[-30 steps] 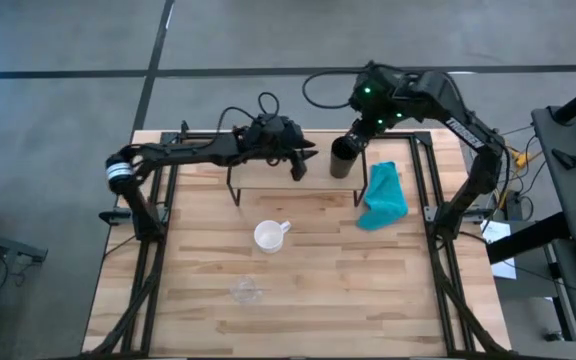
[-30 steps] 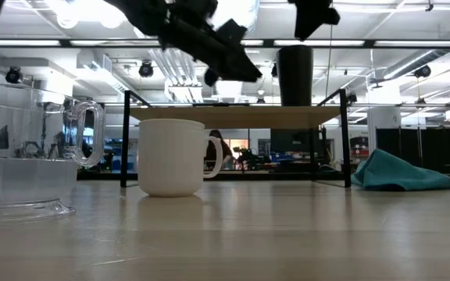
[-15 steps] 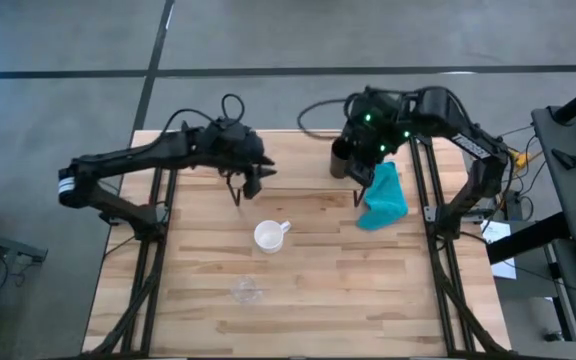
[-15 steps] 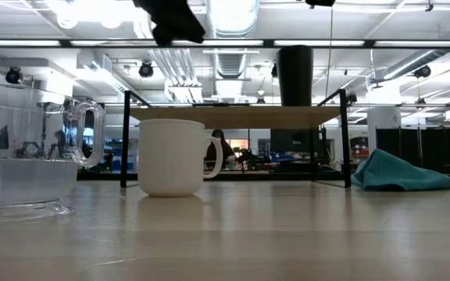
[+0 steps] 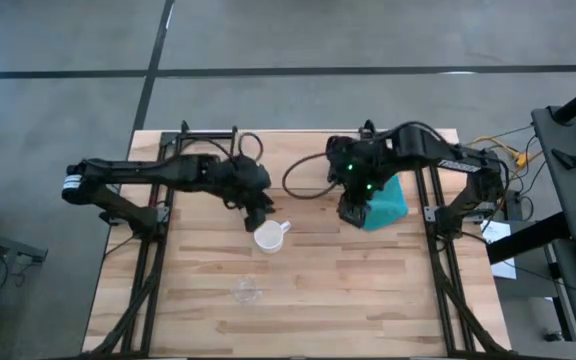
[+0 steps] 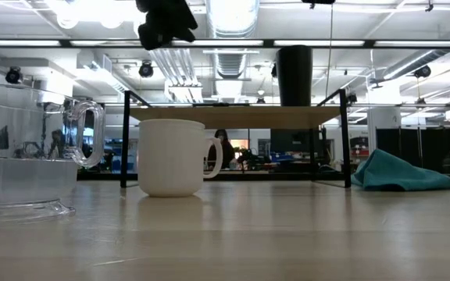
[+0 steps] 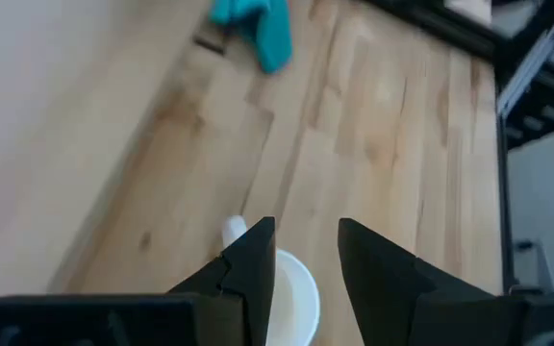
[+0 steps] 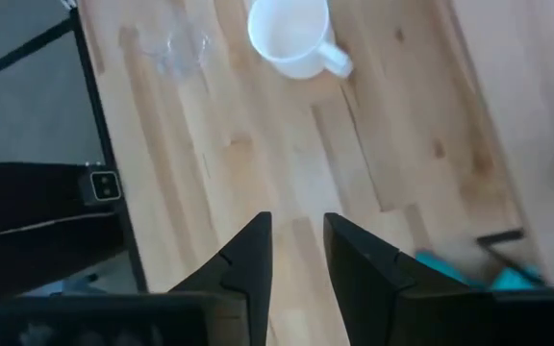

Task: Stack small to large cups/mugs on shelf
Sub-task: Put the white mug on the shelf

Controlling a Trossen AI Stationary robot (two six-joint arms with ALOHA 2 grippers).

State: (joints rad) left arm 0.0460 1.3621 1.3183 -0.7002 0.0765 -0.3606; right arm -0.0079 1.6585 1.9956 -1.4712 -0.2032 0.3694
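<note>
The white mug should go on the shelf with its handle (image 5: pixel 286 226) free, so my left gripper needs to grab the white mug's rim (image 5: pixel 269 251).
The white handled mug (image 5: pixel 268 235) (image 6: pixel 172 157) stands upright on the table in front of the shelf (image 5: pixel 273 160) (image 6: pixel 233 117). My left gripper (image 5: pixel 258 212) (image 7: pixel 306 231) hovers open well above and behind its rim, touching nothing. The small clear glass cup (image 5: pixel 246 291) (image 6: pixel 22 148) (image 8: pixel 186 43) stands nearer the near edge. The black cup (image 6: pixel 294 76) stands upright on the shelf's right end; in the high view my right arm hides it. My right gripper (image 5: pixel 353 210) (image 8: pixel 296 221) is open, above the table beside the teal cloth (image 5: pixel 390 200).
The teal cloth (image 6: pixel 401 173) lies crumpled on the table at the shelf's right front leg. A black cable (image 5: pixel 303 185) loops over the shelf top. Black frame rails (image 5: pixel 153 250) run along both table sides. Bare wood lies between the mug and the near edge.
My left gripper has swung from above the shelf's middle toward the near edge and come over the white mug. My right gripper has drawn away from the black cup toward the near edge, ending beside the teal cloth. The cups have not moved.
</note>
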